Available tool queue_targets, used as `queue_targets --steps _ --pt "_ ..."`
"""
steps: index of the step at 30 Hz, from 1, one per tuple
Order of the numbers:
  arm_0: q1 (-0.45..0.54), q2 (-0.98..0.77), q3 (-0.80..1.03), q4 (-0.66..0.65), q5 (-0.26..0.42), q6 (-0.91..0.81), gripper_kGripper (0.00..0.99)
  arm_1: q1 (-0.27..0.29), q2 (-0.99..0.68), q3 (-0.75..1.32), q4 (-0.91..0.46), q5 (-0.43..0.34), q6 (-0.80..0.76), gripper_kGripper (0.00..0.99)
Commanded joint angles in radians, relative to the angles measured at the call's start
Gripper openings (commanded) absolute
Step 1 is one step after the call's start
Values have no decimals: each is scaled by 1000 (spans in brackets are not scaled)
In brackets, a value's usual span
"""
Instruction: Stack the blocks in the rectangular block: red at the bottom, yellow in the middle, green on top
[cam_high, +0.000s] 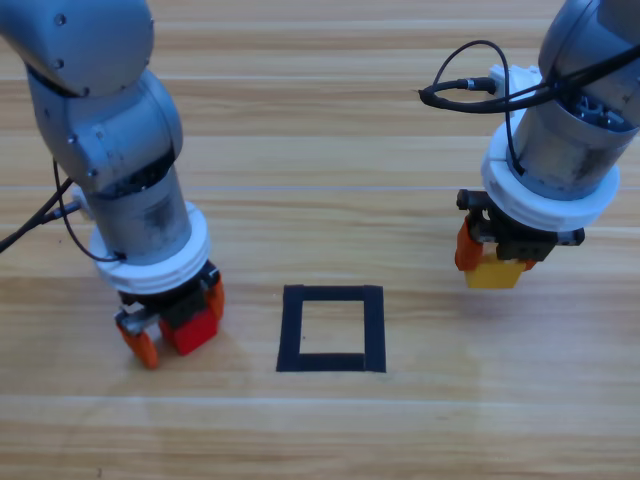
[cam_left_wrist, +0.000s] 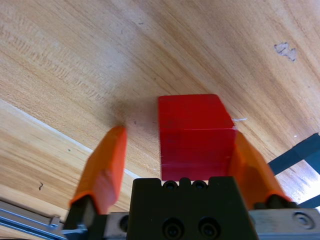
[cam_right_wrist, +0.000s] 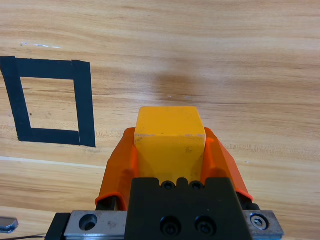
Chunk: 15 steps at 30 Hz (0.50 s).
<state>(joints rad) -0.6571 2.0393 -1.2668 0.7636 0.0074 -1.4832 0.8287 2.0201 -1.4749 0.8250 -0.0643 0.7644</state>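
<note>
I should grab the red cube by its opposite sides with my left gripper, so its top side stays free to hold up the yellow cube (cam_high: 492, 274).
The red cube (cam_high: 192, 329) rests on the wood left of the black tape outline (cam_high: 330, 293). My left gripper (cam_high: 178, 325) stands open around it: in the left wrist view the red cube (cam_left_wrist: 195, 135) touches one jaw of the left gripper (cam_left_wrist: 176, 134), and a gap shows at the other. My right gripper (cam_high: 493, 262) is shut on the yellow cube (cam_high: 492, 274), right of the outline and a little above the table. The right wrist view shows the yellow cube (cam_right_wrist: 170, 137) pinched in the right gripper (cam_right_wrist: 170, 134), with the tape outline (cam_right_wrist: 82, 100) off to the left. The green cube is out of view.
Bare wood shows inside the tape outline. A black cable (cam_high: 465, 85) loops off the right arm's wrist, and another cable (cam_high: 40, 220) trails from the left arm toward the left edge.
</note>
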Motion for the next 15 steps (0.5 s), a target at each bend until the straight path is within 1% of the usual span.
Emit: queue_targets --steps 1,4,6,7,8,9,12,14,15 --pt "19 52 9 -32 -7 23 520 29 23 -4 14 -20 -8 107" --pt "17 84 -23 -35 -9 90 299 29 23 -4 14 -22 -10 107" --pt "13 94 -48 -30 -4 129 195 29 22 -4 14 -25 -10 107" --pt "11 96 -69 -27 -1 167 172 29 20 -2 14 -26 -10 107" --pt "10 105 -98 -23 0 210 172 29 19 -1 14 -29 -10 107" --pt "2 117 -144 2 0 258 169 29 17 1 14 -31 -10 107" --pt "-19 148 -289 98 9 399 117 29 12 5 17 -31 -8 107" --pt "-27 144 -316 105 2 512 106 29 8 7 20 -32 -7 107" --pt "-32 139 -321 109 3 555 75 29 5 8 22 -34 -7 107"
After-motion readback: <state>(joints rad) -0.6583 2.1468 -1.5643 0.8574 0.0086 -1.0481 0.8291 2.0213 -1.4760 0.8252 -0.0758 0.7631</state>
